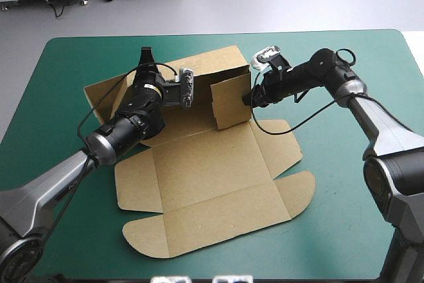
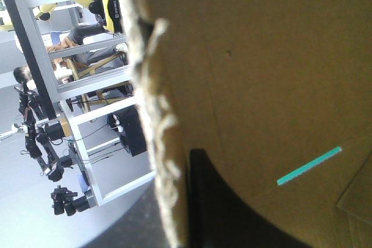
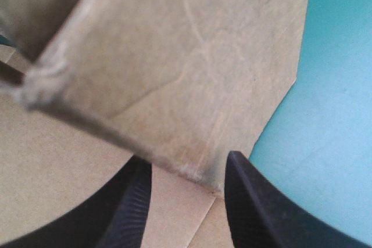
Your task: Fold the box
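My right gripper grips the box by its upright side flap's edge (image 1: 248, 112) next, to fold the box's side up against the box's raised rear side (image 1: 209, 61).
The brown box (image 1: 205, 183) lies mostly flat on the teal-green cover, its lid and round-cornered flaps toward the front edge. Its rear wall (image 1: 199, 71) stands raised, and a side flap (image 1: 230, 101) stands upright at that wall's right end. My left gripper (image 1: 175, 92) is at the rear wall's left part. In the left wrist view the wall's rough edge (image 2: 160, 114) runs into my left gripper (image 2: 180, 201), one black finger (image 2: 232, 213) flat against the board. My right gripper (image 1: 249, 97) is at the flap's outer edge, and my right gripper (image 3: 186, 164) stands open astride the flap's lower corner (image 3: 203, 172).
Bare teal-green cover (image 1: 358, 217) lies right of the box and along the front edge (image 1: 79, 243). A narrow slot in the board shows a strip of cover (image 2: 308, 165). The table's far edge (image 1: 218, 34) runs just behind the raised wall.
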You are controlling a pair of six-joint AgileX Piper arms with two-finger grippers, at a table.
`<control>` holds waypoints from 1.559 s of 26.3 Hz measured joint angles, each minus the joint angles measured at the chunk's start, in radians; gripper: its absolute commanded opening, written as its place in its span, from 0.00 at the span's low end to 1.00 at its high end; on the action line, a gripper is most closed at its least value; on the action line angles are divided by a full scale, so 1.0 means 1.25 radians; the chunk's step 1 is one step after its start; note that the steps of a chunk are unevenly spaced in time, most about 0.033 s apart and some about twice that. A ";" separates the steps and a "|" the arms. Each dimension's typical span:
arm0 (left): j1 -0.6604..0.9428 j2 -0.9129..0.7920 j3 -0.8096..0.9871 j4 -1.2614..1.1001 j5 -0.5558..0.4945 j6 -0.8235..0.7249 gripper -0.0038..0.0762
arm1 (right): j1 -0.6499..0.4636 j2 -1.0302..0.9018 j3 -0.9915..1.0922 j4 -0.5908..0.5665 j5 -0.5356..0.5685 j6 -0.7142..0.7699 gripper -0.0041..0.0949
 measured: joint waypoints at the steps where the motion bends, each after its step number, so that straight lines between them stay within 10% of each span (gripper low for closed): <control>1: 0.000 0.000 0.000 0.000 0.001 0.000 0.04 | 0.000 0.000 0.000 0.000 -0.005 -0.001 0.42; 30: 0.002 0.004 0.001 0.010 -0.034 -0.036 0.04 | 0.000 0.012 0.000 0.190 -0.134 -0.175 0.41; 32: 0.002 0.004 0.001 0.010 -0.037 -0.036 0.04 | 0.000 0.027 -0.002 0.210 -0.144 -0.177 0.33; 34: 0.002 0.004 0.001 0.009 -0.039 -0.036 0.04 | 0.000 0.039 -0.005 0.225 -0.155 -0.178 0.04; 41: -0.003 0.004 0.000 0.017 -0.062 -0.038 0.04 | 0.000 0.048 -0.010 0.228 -0.202 -0.178 0.05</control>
